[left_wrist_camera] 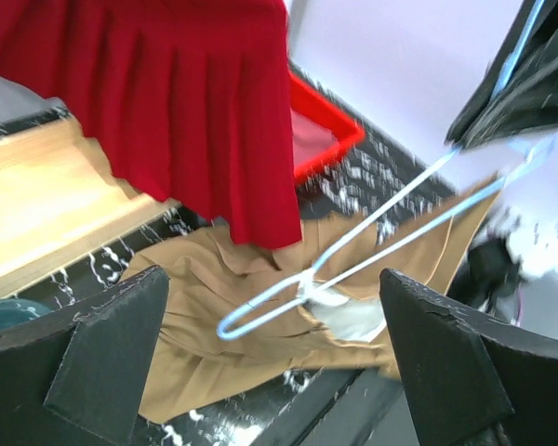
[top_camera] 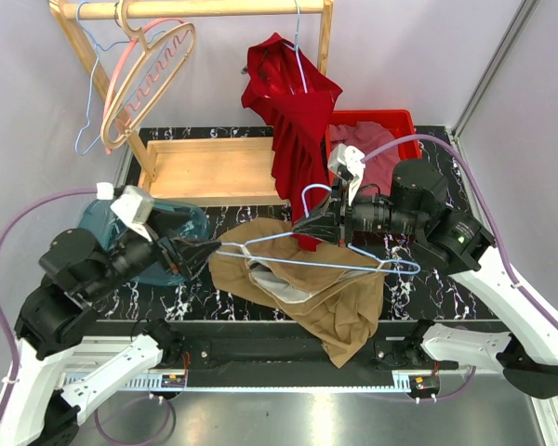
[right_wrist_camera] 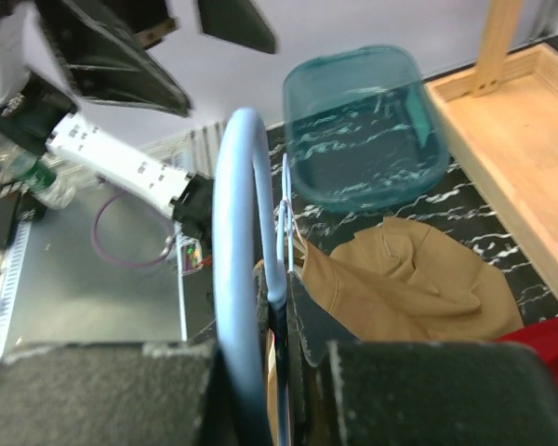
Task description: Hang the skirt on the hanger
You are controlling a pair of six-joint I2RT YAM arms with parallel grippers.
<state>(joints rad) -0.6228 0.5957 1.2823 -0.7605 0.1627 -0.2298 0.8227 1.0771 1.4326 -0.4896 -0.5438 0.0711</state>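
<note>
My left gripper needs to grip the light-blue hanger (top_camera: pixel 316 260) by its sloping side next, between the hook and the tip (top_camera: pixel 222 248). The hook then stays clear to hang the hanger with the skirt.
A tan skirt (top_camera: pixel 307 297) hangs by its loops from a light-blue hanger, its white lining showing at the waist opening (left_wrist_camera: pixel 353 321). The light-blue hanger (top_camera: pixel 316 260) hangs level just over it. My right gripper (top_camera: pixel 318 226) is shut on the hanger's neck, and the hook (right_wrist_camera: pixel 237 279) rises beside its fingers (right_wrist_camera: pixel 353 390). My left gripper (top_camera: pixel 200 255) stands open at the hanger's left tip (left_wrist_camera: pixel 228 327), which sits between its fingers (left_wrist_camera: pixel 121 344) without touching them. The skirt (right_wrist_camera: pixel 400 288) also shows below the right gripper (right_wrist_camera: pixel 293 362).
A teal tub (top_camera: pixel 158 237) sits under the left arm. Behind are a wooden rack base (top_camera: pixel 214 167), a red dress (top_camera: pixel 293 111) hanging from the rail, spare hangers (top_camera: pixel 149 79) and a red bin (top_camera: pixel 381 139).
</note>
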